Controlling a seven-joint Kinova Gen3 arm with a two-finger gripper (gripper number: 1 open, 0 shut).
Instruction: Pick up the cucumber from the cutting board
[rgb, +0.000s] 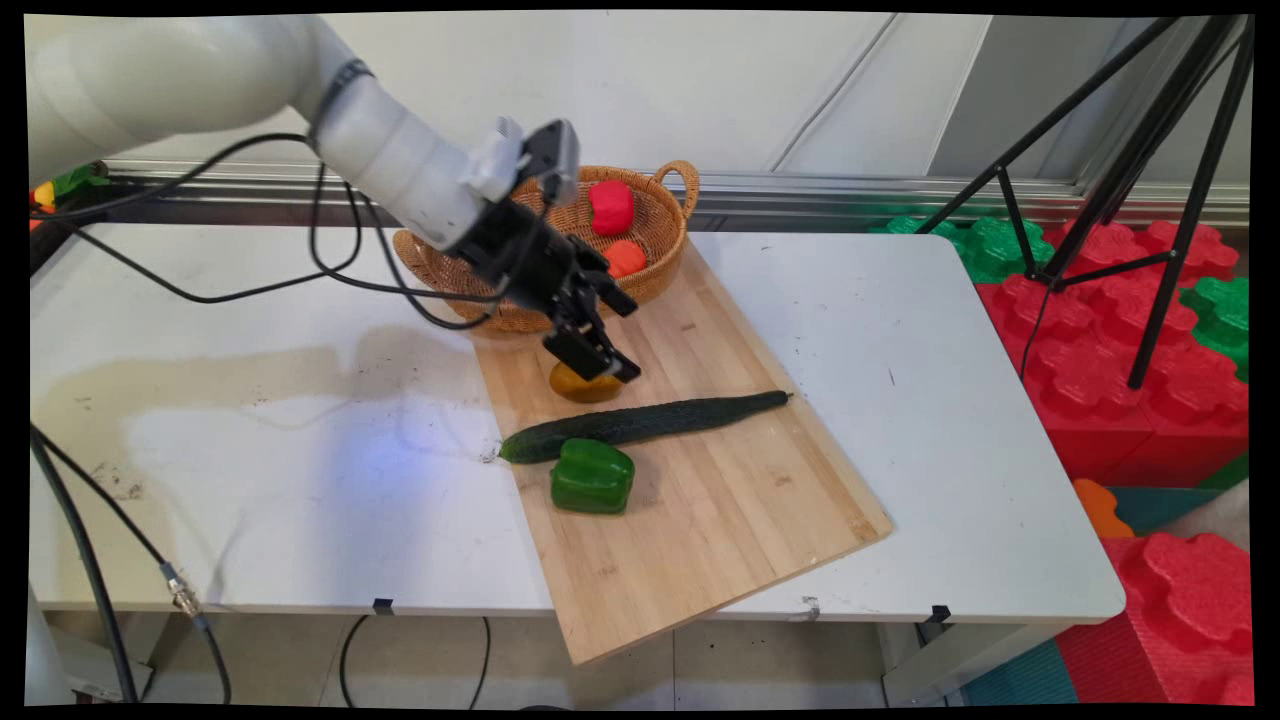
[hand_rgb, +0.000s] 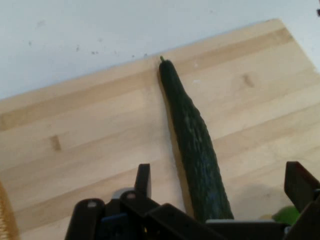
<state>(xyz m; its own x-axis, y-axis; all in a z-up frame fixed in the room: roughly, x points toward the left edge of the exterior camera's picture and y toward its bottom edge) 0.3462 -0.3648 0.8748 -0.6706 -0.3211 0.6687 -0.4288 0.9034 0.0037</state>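
My gripper should grab the cucumber by its middle (rgb: 649, 424) next. The long dark green cucumber needs to go into the wicker basket (rgb: 655, 266).
My gripper (rgb: 598, 364) hangs low over the wooden cutting board (rgb: 700, 520), right above a yellow-brown rounded fruit (rgb: 584, 389) that it partly hides. In the hand view the gripper (hand_rgb: 220, 182) is open, its fingers (hand_rgb: 143, 179) set wide apart with nothing held. A long dark green cucumber (hand_rgb: 192, 140) lies on the board (hand_rgb: 90, 130) ahead of them. In the main view the cucumber (rgb: 645, 421) lies just in front of the yellow fruit. A green bell pepper (rgb: 592, 477) sits beside its left end, and a sliver of the pepper (hand_rgb: 287, 215) shows in the hand view.
A wicker basket (rgb: 660, 215) stands at the board's far end, behind the gripper. It holds a red pepper (rgb: 611, 206) and an orange-red fruit (rgb: 626, 257). Black cables (rgb: 330, 260) hang from the arm over the white table (rgb: 950, 400). A tripod (rgb: 1150, 200) stands at the right.
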